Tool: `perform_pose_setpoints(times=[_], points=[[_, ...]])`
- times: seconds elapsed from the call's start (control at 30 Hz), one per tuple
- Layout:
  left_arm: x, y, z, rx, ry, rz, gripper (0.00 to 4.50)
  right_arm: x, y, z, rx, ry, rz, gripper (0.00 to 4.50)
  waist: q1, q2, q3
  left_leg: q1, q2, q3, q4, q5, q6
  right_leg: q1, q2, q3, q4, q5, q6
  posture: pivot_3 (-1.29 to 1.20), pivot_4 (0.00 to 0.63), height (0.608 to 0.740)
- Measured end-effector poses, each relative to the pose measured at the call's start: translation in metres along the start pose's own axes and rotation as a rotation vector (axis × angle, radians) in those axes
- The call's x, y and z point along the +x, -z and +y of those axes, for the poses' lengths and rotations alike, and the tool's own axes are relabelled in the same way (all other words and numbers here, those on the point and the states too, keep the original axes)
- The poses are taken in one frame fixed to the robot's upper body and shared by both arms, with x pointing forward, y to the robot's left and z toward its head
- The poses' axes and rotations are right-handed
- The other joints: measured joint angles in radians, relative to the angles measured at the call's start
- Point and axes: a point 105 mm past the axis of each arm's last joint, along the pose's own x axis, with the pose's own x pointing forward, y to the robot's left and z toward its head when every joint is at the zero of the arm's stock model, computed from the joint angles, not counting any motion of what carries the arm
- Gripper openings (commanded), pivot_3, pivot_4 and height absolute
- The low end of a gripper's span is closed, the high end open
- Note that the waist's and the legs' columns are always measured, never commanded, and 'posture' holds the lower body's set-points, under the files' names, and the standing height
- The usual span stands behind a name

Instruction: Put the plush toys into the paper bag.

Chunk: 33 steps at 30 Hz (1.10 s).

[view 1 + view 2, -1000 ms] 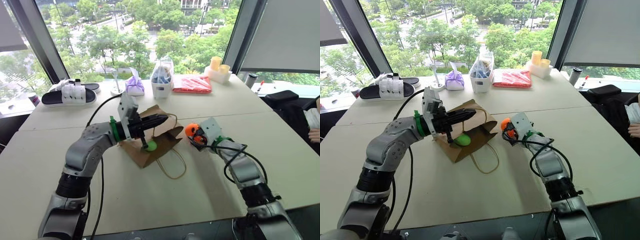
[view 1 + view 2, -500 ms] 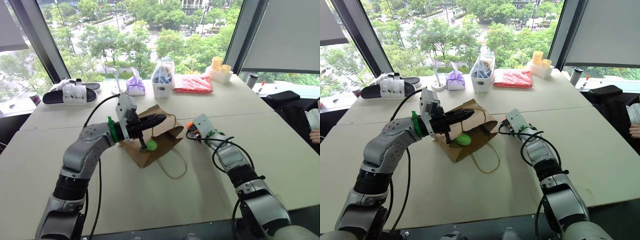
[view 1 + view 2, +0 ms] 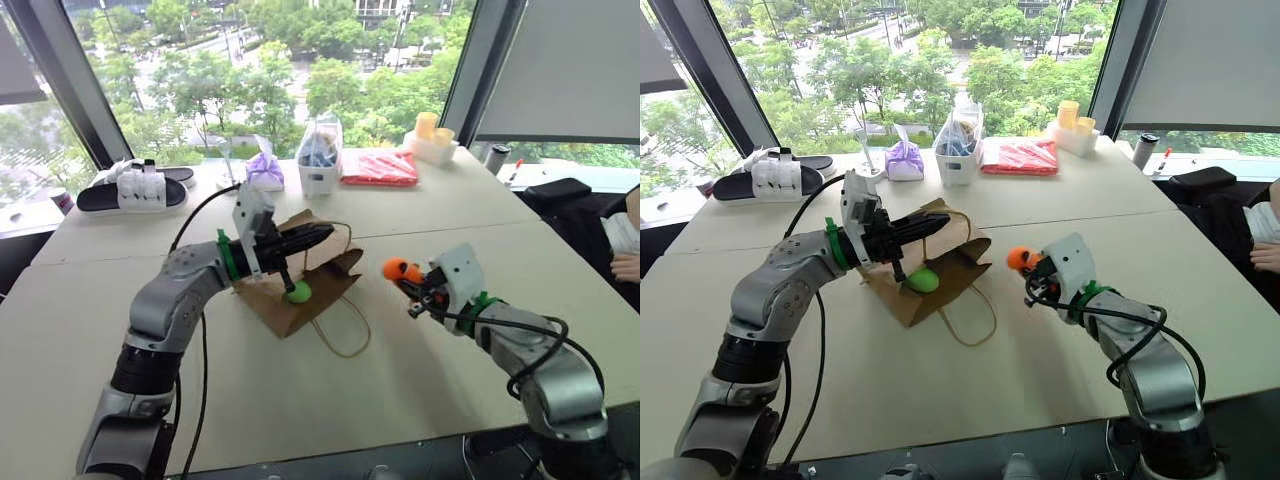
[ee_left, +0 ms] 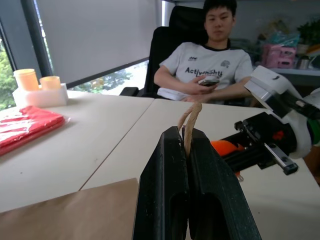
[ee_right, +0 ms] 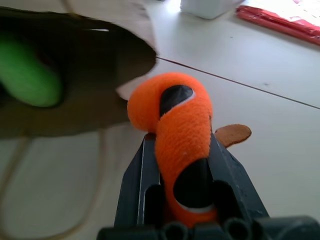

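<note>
My right gripper should move the orange plush toy, still short of the dark bag opening [image 5: 95, 65], toward the opening before releasing it.
The brown paper bag [image 3: 272, 306] lies on its side on the table, mouth facing right. My left gripper [image 3: 318, 236] is shut on its upper tan handle [image 4: 189, 129] and holds the mouth open. The lime green plush toy [image 3: 298, 292] sits just inside the mouth. My right gripper [image 3: 412, 286] is shut on the orange plush toy [image 3: 399, 269] and holds it above the table, to the right of the bag and apart from it. In the right wrist view the orange toy [image 5: 177, 115] faces the dark bag opening [image 5: 95, 65], with the green toy [image 5: 25, 72] inside.
The bag's second handle loop [image 3: 345, 338] lies on the table in front of the bag. Along the far edge stand black-and-white sandals [image 3: 130, 187], a purple pouch [image 3: 265, 170], a clear bag in a white tub [image 3: 320, 162], a red packet [image 3: 382, 168] and yellow cups [image 3: 432, 128]. A person [image 4: 210, 65] sits to the right.
My right gripper shut on the orange toy, lifted it off the table and drew it back toward me. The left gripper kept still on the handle.
</note>
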Motion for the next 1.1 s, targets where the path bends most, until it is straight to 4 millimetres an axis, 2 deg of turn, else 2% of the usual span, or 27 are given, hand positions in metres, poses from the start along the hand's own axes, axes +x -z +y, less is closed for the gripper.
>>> perform_pose_setpoints(times=[0.1, 0.2, 0.27, 0.33, 0.37, 0.53, 0.57, 0.63, 0.67, 0.77, 0.97, 1.1], points=[[0.0, 0.001, 0.001, -0.01, 0.001, 0.005, 0.0, 0.012, 0.004, 0.035, 0.072, -0.102, 0.012, 0.45, 0.008, 0.0, 0.0, 0.005, 0.0, 0.0, -0.002, 0.0, 0.0, 0.004, 0.0, 0.001, 0.0, 0.0, 0.0, 0.0, 0.15, 0.74], [-0.001, 0.002, 0.003, -0.015, -0.005, 0.008, 0.0, 0.018, 0.002, 0.039, 0.08, -0.1, 0.013, 0.45, 0.019, 0.0, 0.0, 0.003, -0.002, 0.0, 0.0, 0.0, 0.0, 0.004, -0.001, 0.001, -0.001, 0.0, 0.0, 0.0, 0.15, 0.74], [-0.004, 0.0, 0.006, -0.026, -0.016, 0.005, 0.0, 0.04, -0.001, 0.044, 0.097, -0.098, -0.005, 0.45, 0.014, -0.002, 0.0, 0.004, -0.002, 0.0, -0.001, 0.0, 0.0, 0.004, -0.001, 0.001, -0.001, 0.0, 0.0, 0.0, 0.15, 0.74], [-0.003, -0.003, 0.004, -0.034, -0.001, -0.005, 0.0, 0.079, -0.002, 0.05, 0.074, -0.101, -0.012, 0.45, 0.001, -0.001, 0.0, 0.006, -0.001, 0.002, -0.003, 0.001, -0.001, 0.003, -0.001, 0.002, 0.0, 0.0, 0.0, 0.0, 0.15, 0.74], [-0.002, -0.005, 0.001, -0.035, 0.01, -0.009, 0.0, 0.092, -0.003, 0.053, 0.063, -0.103, -0.014, 0.45, -0.001, -0.001, 0.0, 0.006, -0.001, 0.002, -0.004, 0.001, -0.002, 0.003, -0.001, 0.002, 0.0, 0.0, 0.0, 0.0, 0.15, 0.74], [-0.003, -0.007, -0.001, -0.044, -0.002, -0.01, 0.0, 0.133, -0.017, 0.054, 0.01, -0.1, -0.092, 0.45, -0.005, -0.001, 0.0, 0.004, -0.001, 0.0, -0.005, 0.003, -0.006, 0.002, -0.001, 0.001, -0.001, 0.0, 0.0, 0.0, 0.15, 0.74], [-0.002, -0.008, -0.002, -0.049, -0.006, -0.017, 0.0, 0.139, -0.016, 0.052, 0.003, -0.092, -0.101, 1.26, -0.006, -0.001, 0.0, 0.004, -0.001, 0.0, -0.005, 0.003, -0.006, 0.002, -0.002, 0.002, -0.001, 0.0, 0.0, 0.0, 0.15, 0.74], [-0.002, -0.008, -0.004, -0.056, -0.011, -0.019, 0.0, 0.148, -0.012, 0.052, -0.008, -0.086, -0.11, 2.15, -0.011, -0.001, 0.0, 0.004, -0.002, 0.001, -0.005, 0.003, -0.006, 0.002, -0.002, 0.002, -0.001, 0.0, 0.0, 0.0, 0.15, 0.74], [-0.002, -0.009, -0.004, -0.056, -0.016, -0.022, 0.0, 0.152, -0.008, 0.053, -0.006, -0.09, -0.11, 2.74, -0.013, -0.001, 0.0, 0.004, -0.002, 0.001, -0.005, 0.003, -0.006, 0.001, -0.002, 0.001, -0.001, 0.0, 0.0, 0.0, 0.15, 0.74], [-0.002, -0.009, -0.005, -0.051, -0.028, -0.024, 0.0, 0.156, 0.0, 0.055, -0.006, -0.107, -0.115, 4.32, -0.016, -0.001, 0.0, 0.004, -0.001, 0.001, -0.005, 0.003, -0.006, 0.001, -0.002, 0.002, -0.001, 0.0, 0.0, 0.0, 0.15, 0.74], [-0.004, -0.008, -0.005, -0.054, -0.029, -0.014, 0.0, 0.143, 0.001, 0.05, 0.039, -0.12, -0.142, 4.42, -0.015, -0.001, 0.0, 0.004, -0.001, 0.0, -0.005, 0.003, -0.006, 0.001, -0.001, 0.001, 0.0, 0.0, 0.0, 0.0, 0.15, 0.74], [-0.004, -0.007, -0.003, -0.057, -0.031, -0.011, 0.0, 0.109, -0.009, 0.037, 0.075, -0.135, -0.181, 4.42, -0.006, -0.001, 0.0, 0.002, -0.002, 0.0, -0.004, 0.001, -0.003, 0.001, -0.002, 0.001, -0.001, 0.0, 0.0, 0.0, 0.15, 0.74]])
